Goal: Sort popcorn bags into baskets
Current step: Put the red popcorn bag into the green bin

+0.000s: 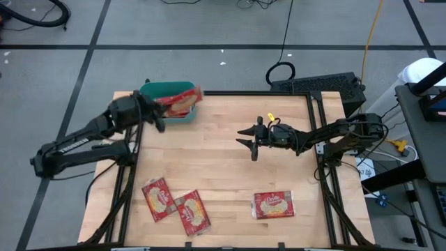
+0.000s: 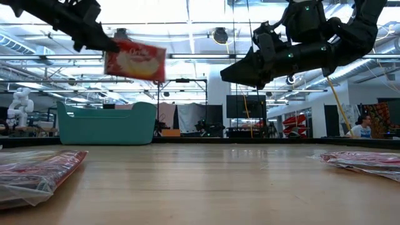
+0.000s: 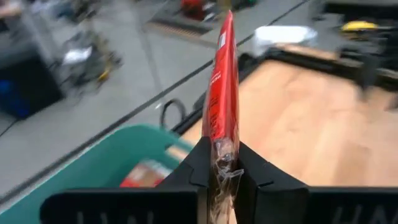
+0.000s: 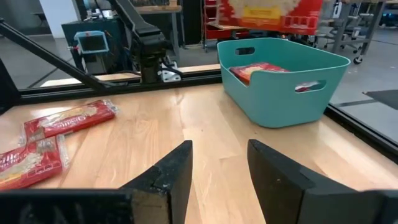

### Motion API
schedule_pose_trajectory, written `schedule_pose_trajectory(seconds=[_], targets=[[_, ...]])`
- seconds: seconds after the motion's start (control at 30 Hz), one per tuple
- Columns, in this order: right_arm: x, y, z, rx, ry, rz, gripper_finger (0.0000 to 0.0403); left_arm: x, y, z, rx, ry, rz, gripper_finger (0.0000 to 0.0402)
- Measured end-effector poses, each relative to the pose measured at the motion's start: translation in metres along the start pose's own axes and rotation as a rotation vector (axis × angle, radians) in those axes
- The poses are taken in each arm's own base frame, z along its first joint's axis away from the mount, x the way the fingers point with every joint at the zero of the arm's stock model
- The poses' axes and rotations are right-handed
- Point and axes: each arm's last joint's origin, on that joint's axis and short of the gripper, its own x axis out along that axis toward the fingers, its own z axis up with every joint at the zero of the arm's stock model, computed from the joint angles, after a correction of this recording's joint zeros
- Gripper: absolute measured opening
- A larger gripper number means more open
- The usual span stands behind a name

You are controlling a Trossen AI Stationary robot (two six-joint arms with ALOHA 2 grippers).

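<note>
The red popcorn bag sticks out with its far end past the basket's rim, so my left gripper should keep holding the bag and lower it about 9 cm first, then let go of it in the teal basket.
My left gripper is shut on a red popcorn bag held in the air over the teal basket at the table's far left corner. In the low view this bag hangs well above the basket's rim. Another bag lies inside the basket. My right gripper hovers open over the middle of the table, with nothing between its fingers. Three more bags lie flat near the front edge: two at the left and one at the right. My left gripper pinches the bag's crinkled clear end seam between its two fingers. The fingers come from the table's left, nearly level and slanting a little down. The bag sticks out beyond the fingertips, lifted clear above the basket.
Black frame rails run along the table's left and right sides. A keyboard sits behind the far right corner. Bare wood lies between the grippers and the front bags.
</note>
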Motion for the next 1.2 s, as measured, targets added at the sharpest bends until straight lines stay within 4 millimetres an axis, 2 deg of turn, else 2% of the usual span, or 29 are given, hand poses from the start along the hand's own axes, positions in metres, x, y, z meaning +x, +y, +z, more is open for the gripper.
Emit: schedule_pose_trajectory(seconds=[0.1,0.27,0.7,1.03,1.2], targets=[[0.000,0.000,0.000,-0.010,-0.004,0.000,0.0148,0.000,0.013,0.004,-0.026,0.067,0.075,0.0033],[0.000,0.000,0.000,-0.023,-0.004,0.000,0.0148,0.002,0.029,0.003,-0.060,0.155,0.059,0.0034],[0.000,0.001,0.000,0.004,-0.003,0.002,0.0148,0.012,0.071,-0.014,-0.174,0.358,0.059,0.0036],[0.000,0.001,0.000,0.004,-0.003,0.002,0.0148,0.033,0.092,-0.031,-0.245,0.475,0.044,0.0038],[0.000,0.001,0.000,0.004,-0.003,0.002,0.0148,0.042,0.097,-0.037,-0.228,0.534,0.069,0.0072]])
